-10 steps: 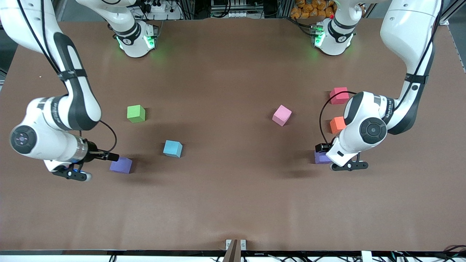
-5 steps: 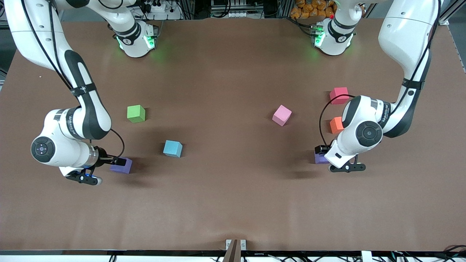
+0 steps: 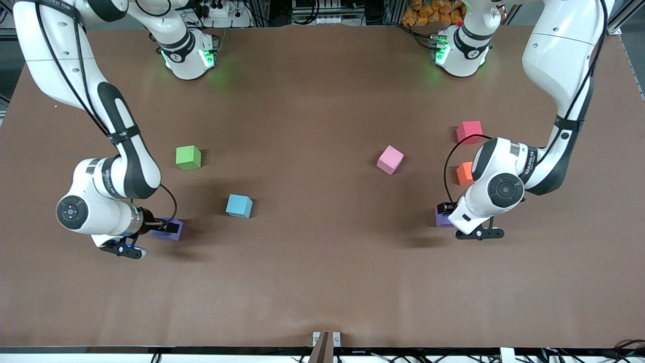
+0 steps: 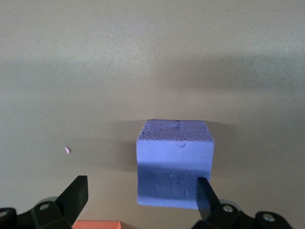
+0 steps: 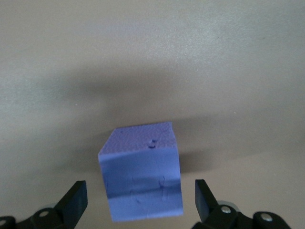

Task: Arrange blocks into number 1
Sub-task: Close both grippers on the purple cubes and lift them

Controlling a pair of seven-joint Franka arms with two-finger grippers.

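The purple block sits off-centre, ahead of my left gripper's open fingers. My left gripper needs to lower about 4 cm before it closes on the block.
Two purple blocks lie on the brown table. One purple block is at the right arm's end, and my right gripper stands open around it, with a gap at each finger. The other purple block is at the left arm's end. My left gripper is open over it, and one finger is right at the block's edge. A green block, a light blue block and a pink block lie loose between the arms.
A red-pink block and an orange block lie close to the left arm's wrist; the orange block also shows by the left fingers. The table's edge runs nearest the front camera.
The right arm has moved down, and its open fingers now stand around the purple block. The left arm has shifted slightly over its purple block.
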